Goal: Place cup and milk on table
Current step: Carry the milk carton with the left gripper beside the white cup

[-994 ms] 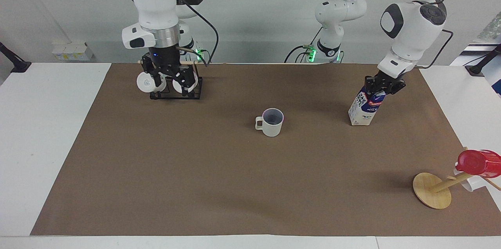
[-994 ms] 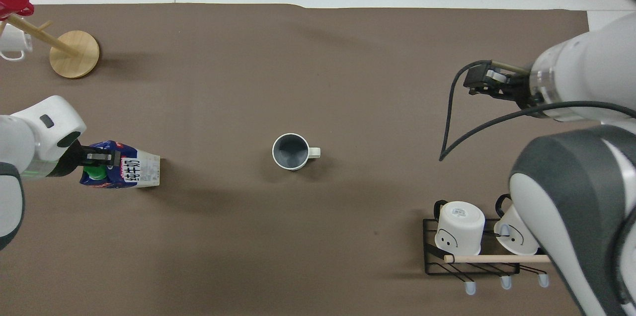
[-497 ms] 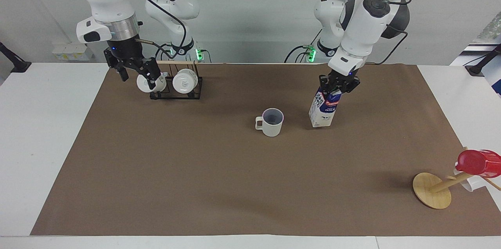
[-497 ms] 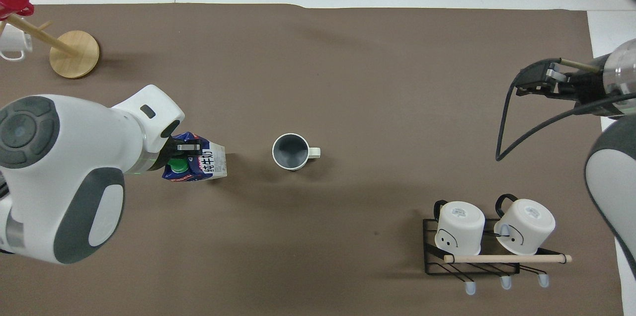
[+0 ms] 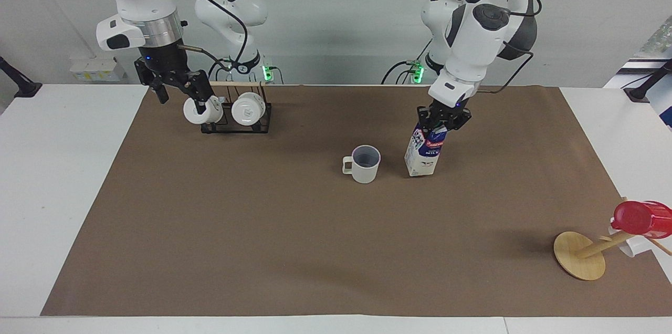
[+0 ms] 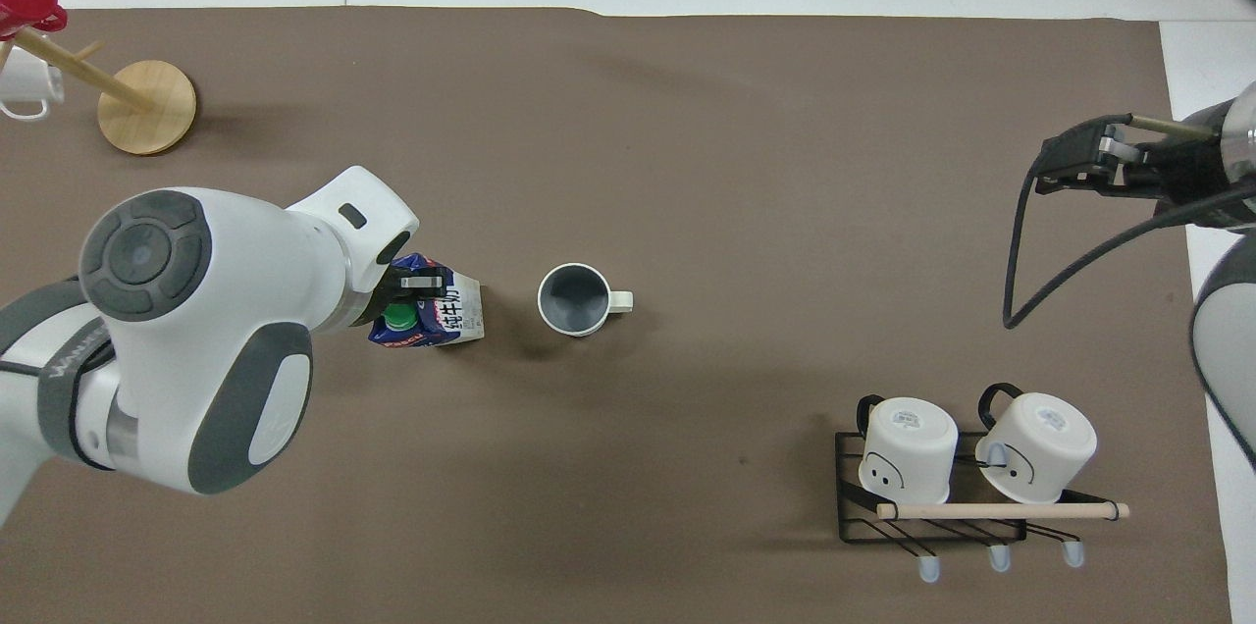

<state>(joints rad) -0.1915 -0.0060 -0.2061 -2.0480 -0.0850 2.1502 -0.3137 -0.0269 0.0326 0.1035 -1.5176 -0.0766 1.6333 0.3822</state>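
Observation:
The milk's base is at the brown sheet [image 5: 262,229] close beside the cup, so my left gripper should release it.
The cup [image 5: 364,164] stands upright in the middle of the table's brown sheet [image 5: 262,229], handle toward the right arm's end; it also shows in the overhead view [image 6: 574,300]. My left gripper [image 5: 440,118] is shut on the top of the milk [image 5: 423,151], beside the cup toward the left arm's end. The carton leans a little, its base at or just above the sheet; whether it touches, I cannot tell. Overhead, the milk [image 6: 440,316] shows its green cap under my left gripper [image 6: 417,286]. My right gripper [image 5: 179,98] is open and empty, raised beside the mug rack; overhead it [image 6: 1065,161] is at the sheet's edge.
A black wire rack [image 5: 262,126] with two white mugs [image 6: 908,447] stands near the right arm's base. A round wooden disc with a stick [image 5: 579,255] holds a red cup [image 5: 640,217] and a white mug [image 6: 25,89] at the left arm's end, far from the robots.
My left gripper has carried the milk from the left arm's end to just beside the cup. My right gripper has moved off the mug rack toward the right arm's end and up.

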